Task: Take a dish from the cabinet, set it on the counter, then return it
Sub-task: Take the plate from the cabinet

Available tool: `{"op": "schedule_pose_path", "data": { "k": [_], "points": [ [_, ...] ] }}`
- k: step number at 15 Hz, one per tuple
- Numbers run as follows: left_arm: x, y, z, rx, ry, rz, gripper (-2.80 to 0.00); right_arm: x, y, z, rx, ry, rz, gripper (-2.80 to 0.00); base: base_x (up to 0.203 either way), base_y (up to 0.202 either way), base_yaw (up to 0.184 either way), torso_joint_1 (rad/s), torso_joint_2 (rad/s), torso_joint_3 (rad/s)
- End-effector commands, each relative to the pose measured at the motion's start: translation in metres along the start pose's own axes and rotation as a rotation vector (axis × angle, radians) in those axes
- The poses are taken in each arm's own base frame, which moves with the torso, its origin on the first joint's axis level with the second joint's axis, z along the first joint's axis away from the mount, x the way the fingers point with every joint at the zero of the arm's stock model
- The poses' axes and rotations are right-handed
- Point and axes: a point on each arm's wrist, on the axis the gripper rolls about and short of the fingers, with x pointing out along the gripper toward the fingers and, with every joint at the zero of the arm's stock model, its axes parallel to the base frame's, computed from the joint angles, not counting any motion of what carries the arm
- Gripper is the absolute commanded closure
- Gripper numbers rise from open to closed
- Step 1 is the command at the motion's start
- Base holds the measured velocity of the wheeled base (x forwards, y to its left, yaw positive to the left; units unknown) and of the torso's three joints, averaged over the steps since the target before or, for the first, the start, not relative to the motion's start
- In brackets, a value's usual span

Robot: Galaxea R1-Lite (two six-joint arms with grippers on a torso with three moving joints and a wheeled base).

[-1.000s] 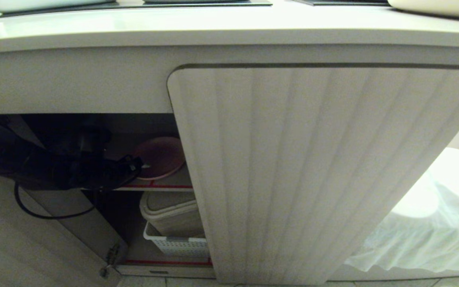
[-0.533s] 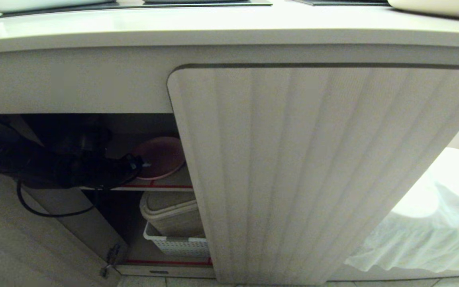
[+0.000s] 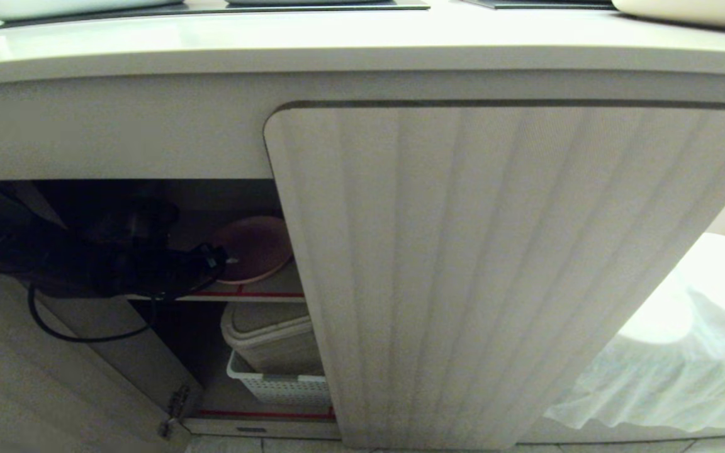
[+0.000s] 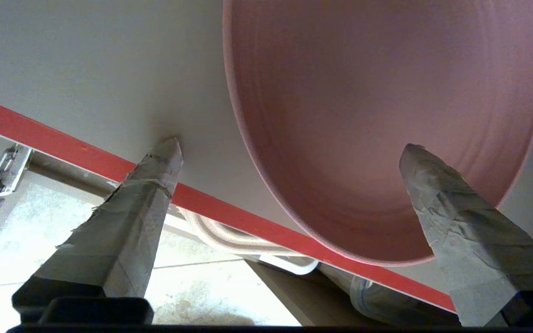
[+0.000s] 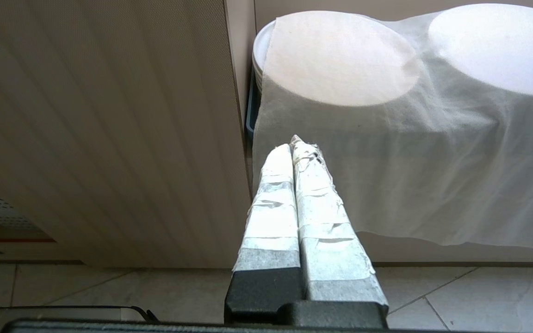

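I should close my left gripper on the dish now, because my fingers are on either side of the dish's rim (image 3: 235,282) (image 4: 250,150), with the outer finger at its shadow on the shelf.
The pink dish (image 3: 254,248) lies flat on the cabinet's upper red-edged shelf (image 3: 243,294), just left of the closed fluted door (image 3: 494,270). My left gripper (image 3: 221,261) reaches into the open left half of the cabinet, at the dish's near-left rim. In the left wrist view the left gripper (image 4: 289,145) is open wide and straddles the (image 4: 387,115) dish's rim: one finger (image 4: 437,194) is over the dish's inside, the other (image 4: 151,180) over bare shelf (image 4: 86,69). Nothing is gripped. My right gripper (image 5: 296,143) hangs shut and empty low beside the closed door. The counter (image 3: 337,38) runs across the top.
On the lower shelf a white slotted basket (image 3: 277,384) holds a beige container (image 3: 268,336). The open left door (image 3: 54,377) swings out at the lower left, with a black cable (image 3: 54,327) looping below my arm. A white cloth (image 3: 671,352) covers plates at the right.
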Motion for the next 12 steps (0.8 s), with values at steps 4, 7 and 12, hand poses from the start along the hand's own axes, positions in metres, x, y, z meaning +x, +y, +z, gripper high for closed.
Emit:
{"op": "schedule_pose_path", "data": {
  "k": [4,7,12],
  "points": [
    [0.0009,0.0011,-0.0008,-0.004,0.003,0.003,-2.8,0.0,0.0,0.0001,0.0,-0.001,0.0,0.0,0.0,0.0,0.0,0.0,0.0,0.0],
    [0.0004,0.0006,-0.0002,-0.005,0.0,0.002,0.0,0.0,0.0,0.0001,0.0,-0.001,0.001,0.0,0.0,0.0,0.0,0.0,0.0,0.0],
    [0.0007,0.0021,-0.0002,-0.009,0.003,0.007,0.0,0.0,0.0,0.0001,0.0,-0.001,0.001,0.0,0.0,0.0,0.0,0.0,0.0,0.0]
  ]
}}
